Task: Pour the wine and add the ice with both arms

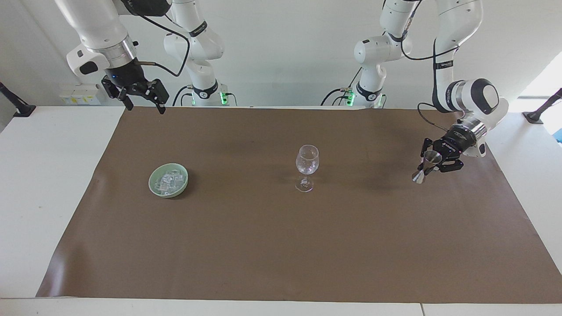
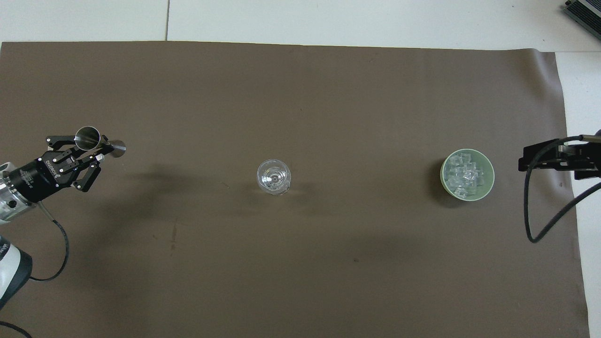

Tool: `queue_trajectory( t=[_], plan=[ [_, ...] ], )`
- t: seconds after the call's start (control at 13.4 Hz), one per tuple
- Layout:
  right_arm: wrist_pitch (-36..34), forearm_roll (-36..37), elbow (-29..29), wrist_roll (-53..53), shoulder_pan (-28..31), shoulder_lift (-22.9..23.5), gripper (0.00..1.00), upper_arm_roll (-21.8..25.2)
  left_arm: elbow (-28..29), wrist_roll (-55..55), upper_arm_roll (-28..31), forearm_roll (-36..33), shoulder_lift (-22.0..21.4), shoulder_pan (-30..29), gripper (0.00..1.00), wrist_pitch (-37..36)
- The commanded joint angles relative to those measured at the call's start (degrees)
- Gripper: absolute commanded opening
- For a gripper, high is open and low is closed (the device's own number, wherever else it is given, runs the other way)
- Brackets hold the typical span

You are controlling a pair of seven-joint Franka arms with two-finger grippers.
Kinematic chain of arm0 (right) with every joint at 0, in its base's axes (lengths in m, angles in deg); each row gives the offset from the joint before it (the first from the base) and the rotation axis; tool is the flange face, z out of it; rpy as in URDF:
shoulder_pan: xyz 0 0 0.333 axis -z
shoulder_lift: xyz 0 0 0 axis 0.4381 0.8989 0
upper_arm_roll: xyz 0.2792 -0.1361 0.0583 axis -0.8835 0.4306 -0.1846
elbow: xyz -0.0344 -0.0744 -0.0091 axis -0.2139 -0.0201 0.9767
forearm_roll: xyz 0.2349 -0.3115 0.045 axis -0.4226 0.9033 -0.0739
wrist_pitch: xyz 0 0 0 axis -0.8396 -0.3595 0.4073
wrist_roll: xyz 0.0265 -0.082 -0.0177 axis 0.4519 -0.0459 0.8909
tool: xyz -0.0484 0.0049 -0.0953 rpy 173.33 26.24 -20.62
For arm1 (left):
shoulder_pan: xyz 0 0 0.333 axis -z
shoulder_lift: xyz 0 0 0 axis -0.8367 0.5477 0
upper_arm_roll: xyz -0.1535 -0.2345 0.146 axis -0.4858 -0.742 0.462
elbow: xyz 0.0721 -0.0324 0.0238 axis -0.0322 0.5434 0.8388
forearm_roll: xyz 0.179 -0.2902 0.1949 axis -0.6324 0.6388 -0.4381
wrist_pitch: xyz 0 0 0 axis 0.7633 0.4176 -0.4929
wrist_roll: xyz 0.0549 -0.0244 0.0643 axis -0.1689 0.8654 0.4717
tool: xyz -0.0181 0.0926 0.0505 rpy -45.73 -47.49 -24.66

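I should bring the upright metal jigger's lower end (image 2: 118, 149) down with my left gripper before I let go, because that end is above the brown mat.
A clear wine glass (image 1: 307, 164) (image 2: 273, 177) stands upright mid-mat and looks colourless; the wine is out of view. The ice (image 1: 168, 179) (image 2: 465, 174) is heaped in a pale green bowl (image 1: 154, 186) (image 2: 490, 176) toward the right arm's end. My left gripper (image 1: 431, 165) (image 2: 95, 149) is shut on the waist of a metal jigger (image 1: 426, 166) (image 2: 89, 138), upright and in the air over the mat toward the left arm's end. My right gripper (image 1: 142, 100) (image 2: 523, 162) waits open, up in the air over the mat's edge at the right arm's end.
A brown mat (image 1: 281, 245) covers most of the white table (image 1: 52, 175). Black clamp mounts (image 1: 17, 107) (image 1: 538, 115) sit at both table ends. A grey device (image 2: 584, 10) pokes in at one corner farthest from the robots.
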State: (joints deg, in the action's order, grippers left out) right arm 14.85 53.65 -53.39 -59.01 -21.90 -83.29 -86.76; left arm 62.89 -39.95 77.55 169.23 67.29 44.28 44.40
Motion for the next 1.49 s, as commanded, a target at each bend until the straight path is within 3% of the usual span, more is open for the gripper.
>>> queue_trajectory(
  t=[0.0,0.75,1.42],
  plan=[
    [-0.57,-0.04,-0.93,1.33,0.14,-0.9,1.0,-0.07,1.67,4.26,-0.43,1.74,0.99,-1.64,0.0,-2.25],
    [-0.56,-0.04,-0.93,1.33,0.14,-0.9,1.0,-0.07,3.34,13.84,-0.51,1.83,4.95,-4.28,0.0,-5.16],
    [-0.48,-0.04,-0.93,1.33,0.14,-0.9,1.0,-0.07,3.43,15.26,-0.51,3.33,6.27,-0.77,0.0,0.19]
  ],
)
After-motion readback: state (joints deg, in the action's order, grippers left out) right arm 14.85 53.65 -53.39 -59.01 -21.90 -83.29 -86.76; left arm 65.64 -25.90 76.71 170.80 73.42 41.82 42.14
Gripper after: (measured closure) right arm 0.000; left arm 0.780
